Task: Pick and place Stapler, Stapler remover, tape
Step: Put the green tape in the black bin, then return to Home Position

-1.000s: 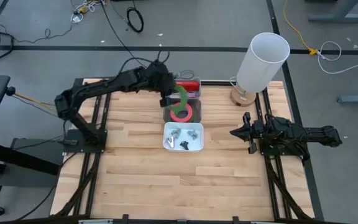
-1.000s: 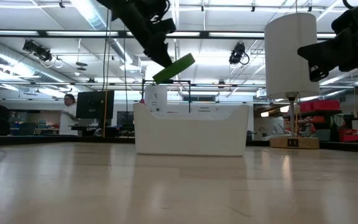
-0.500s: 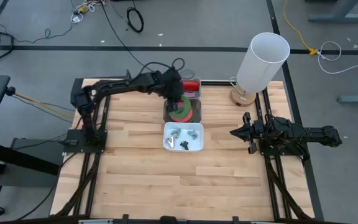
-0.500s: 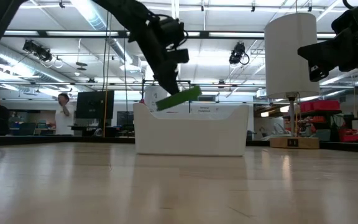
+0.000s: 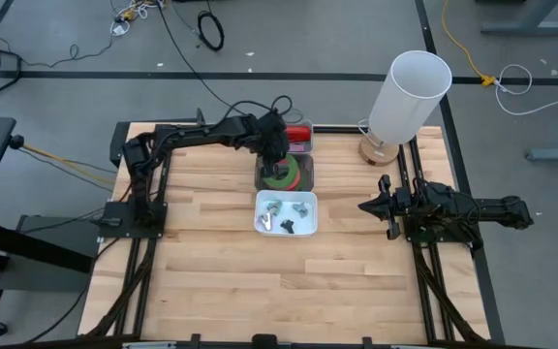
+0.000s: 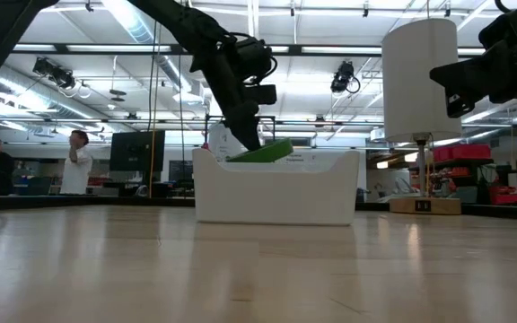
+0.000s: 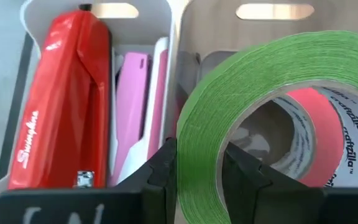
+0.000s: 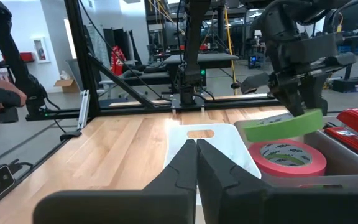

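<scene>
The green tape roll is over the red tape roll in the section of the grey organizer, so my left gripper can let go of it now.
My left gripper is shut on a green tape roll and holds it tilted over the grey organizer compartment, just above a red tape roll that lies flat inside. A red stapler lies in the far compartment beside a pink item. Several grey staple removers lie in the white tray on the near side. In the low view the green tape roll dips behind the white tray wall. At the table's right, my right gripper waits shut, pointing level. My left gripper pinches the green roll's ring wall, with one finger outside the ring and the other finger inside its hole. The fingers slant down from the table's left. The roll hangs tilted; whether it touches the red roll I cannot tell.
A white lamp on a wooden base stands at the far right of the table. The bare wooden tabletop spreads toward the near edge. People stand in the room beyond the table in the low view.
My left gripper has gone down into the organizer with the green tape roll, tipping further downward. The roll has dropped from well above the tray wall to its rim and has tipped closer to level over the red roll.
</scene>
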`<action>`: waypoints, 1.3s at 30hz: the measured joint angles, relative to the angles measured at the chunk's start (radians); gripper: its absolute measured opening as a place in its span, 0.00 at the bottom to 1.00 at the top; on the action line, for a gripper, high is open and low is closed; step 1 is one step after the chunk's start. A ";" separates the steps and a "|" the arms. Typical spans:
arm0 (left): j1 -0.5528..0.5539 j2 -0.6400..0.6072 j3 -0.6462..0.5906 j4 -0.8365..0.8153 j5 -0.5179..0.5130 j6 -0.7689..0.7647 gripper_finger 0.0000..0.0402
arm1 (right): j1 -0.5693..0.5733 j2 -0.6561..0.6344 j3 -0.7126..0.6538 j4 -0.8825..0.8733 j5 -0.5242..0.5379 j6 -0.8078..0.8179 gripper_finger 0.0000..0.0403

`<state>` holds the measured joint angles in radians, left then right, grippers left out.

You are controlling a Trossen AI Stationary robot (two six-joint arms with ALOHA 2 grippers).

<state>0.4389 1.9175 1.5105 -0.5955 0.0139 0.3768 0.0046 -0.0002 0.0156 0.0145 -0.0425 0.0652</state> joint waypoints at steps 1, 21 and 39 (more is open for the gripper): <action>0.000 0.000 0.000 0.006 -0.003 -0.003 0.24 | 0.000 0.000 0.000 0.000 0.000 0.000 0.03; -0.006 0.000 0.000 0.010 0.040 -0.007 0.31 | 0.000 0.000 0.000 0.000 0.000 0.000 0.03; -0.005 -0.002 0.000 0.022 0.034 -0.060 0.54 | 0.000 0.000 0.000 0.000 0.000 0.000 0.03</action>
<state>0.4335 1.9156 1.5105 -0.5731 0.0479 0.3170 0.0048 -0.0002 0.0158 0.0147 -0.0425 0.0654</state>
